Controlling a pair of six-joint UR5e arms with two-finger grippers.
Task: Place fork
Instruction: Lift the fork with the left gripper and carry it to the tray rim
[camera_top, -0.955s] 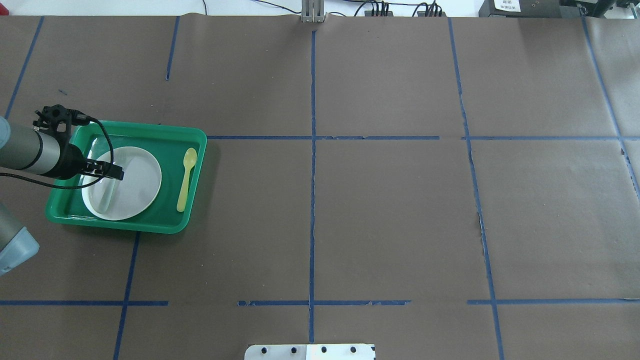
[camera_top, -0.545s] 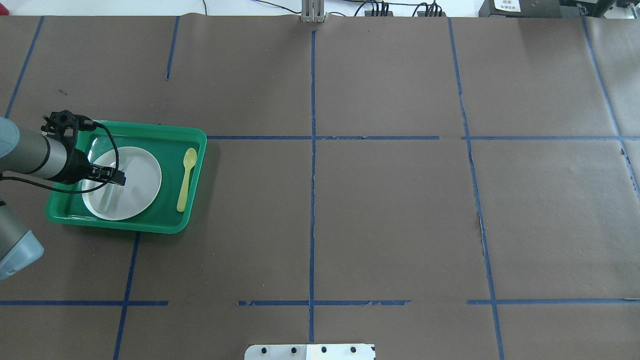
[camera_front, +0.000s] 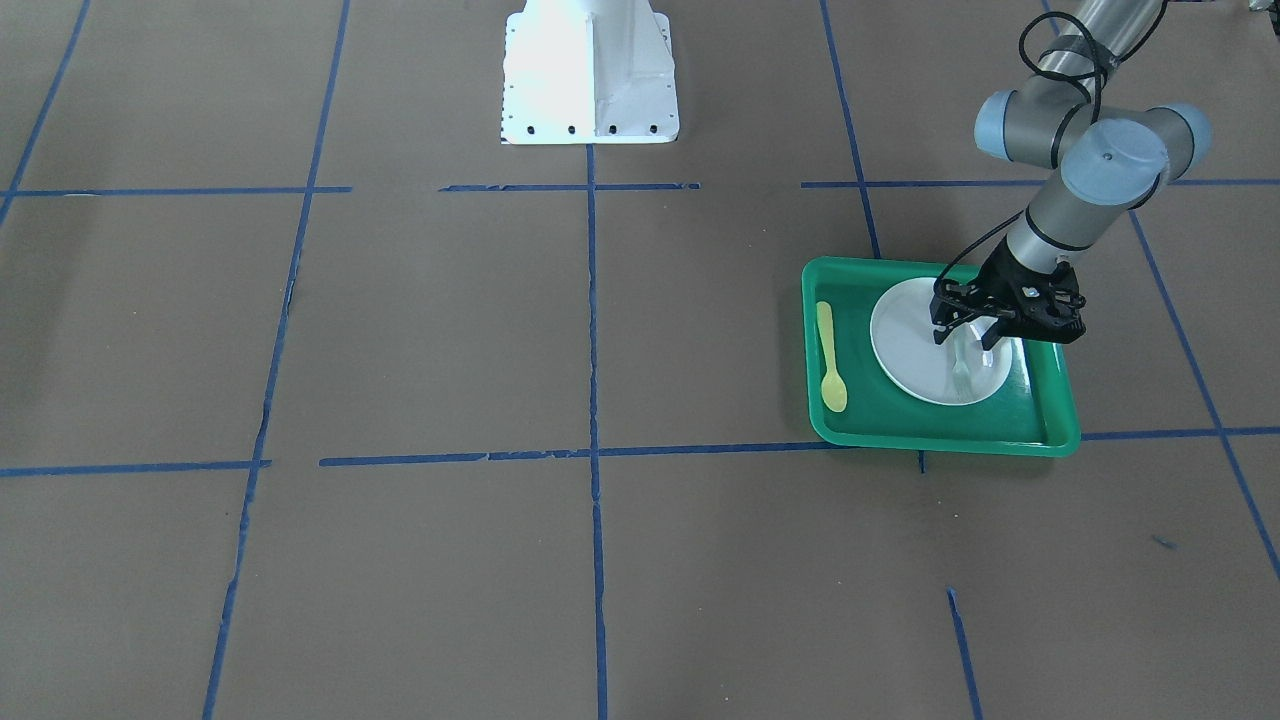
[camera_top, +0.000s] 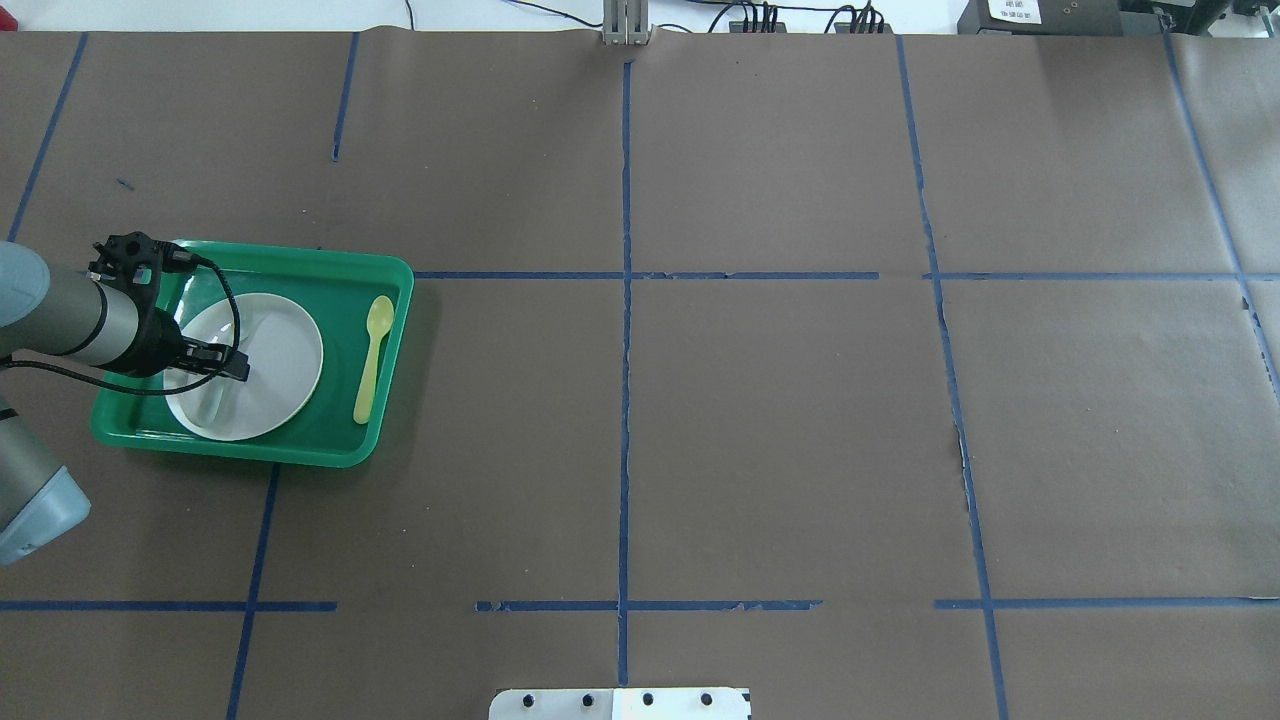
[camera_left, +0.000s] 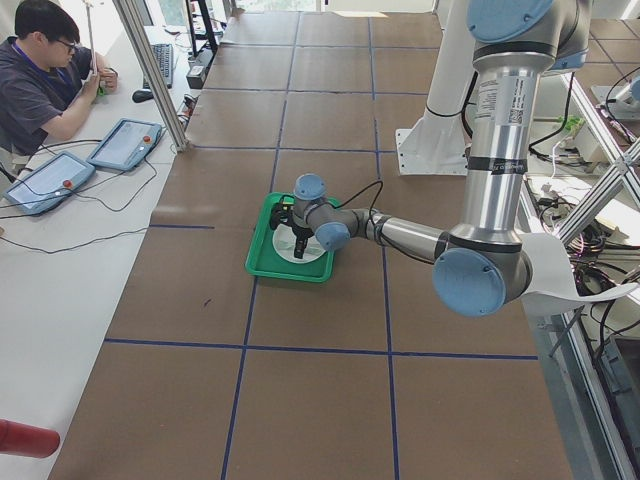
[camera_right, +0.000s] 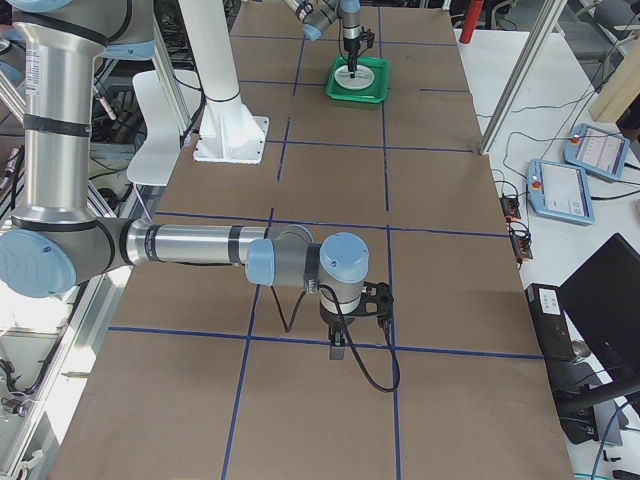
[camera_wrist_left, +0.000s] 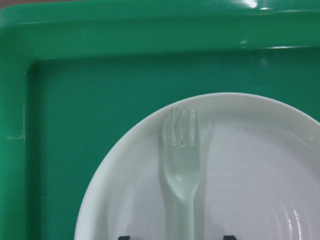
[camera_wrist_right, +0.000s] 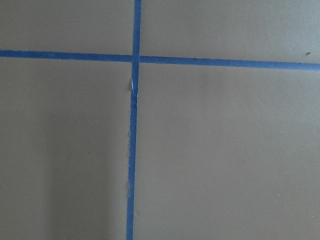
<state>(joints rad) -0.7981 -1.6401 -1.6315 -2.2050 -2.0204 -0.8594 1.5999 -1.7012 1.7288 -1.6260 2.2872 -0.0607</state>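
My left gripper should place the fork (camera_wrist_left: 181, 170) in the green tray beside the white plate, so next it should grab the fork by its handle (camera_wrist_left: 183, 219).
The pale fork (camera_wrist_left: 181, 170) lies flat on the white plate (camera_wrist_left: 250, 165), tines toward the tray's far wall. The plate sits in the green tray (camera_top: 392, 276). The fork also shows in the front view (camera_front: 962, 374) and faintly in the overhead view (camera_top: 215, 398). My left gripper (camera_front: 963, 337) hovers over the fork's handle with its jaws wide apart on either side and not touching it. My right gripper (camera_right: 338, 352) shows only in the right exterior view, over bare table, and I cannot tell whether it is open or shut.
A yellow spoon (camera_top: 374, 352) lies in the tray to the right of the plate (camera_top: 285, 350). The tray's raised rim (camera_front: 940, 441) surrounds the plate. Brown paper with blue tape lines covers the table. The white robot base (camera_front: 588, 75) stands at the middle.
My left gripper has shifted a little toward the robot's side over the plate. The fork stays lying on the plate throughout.
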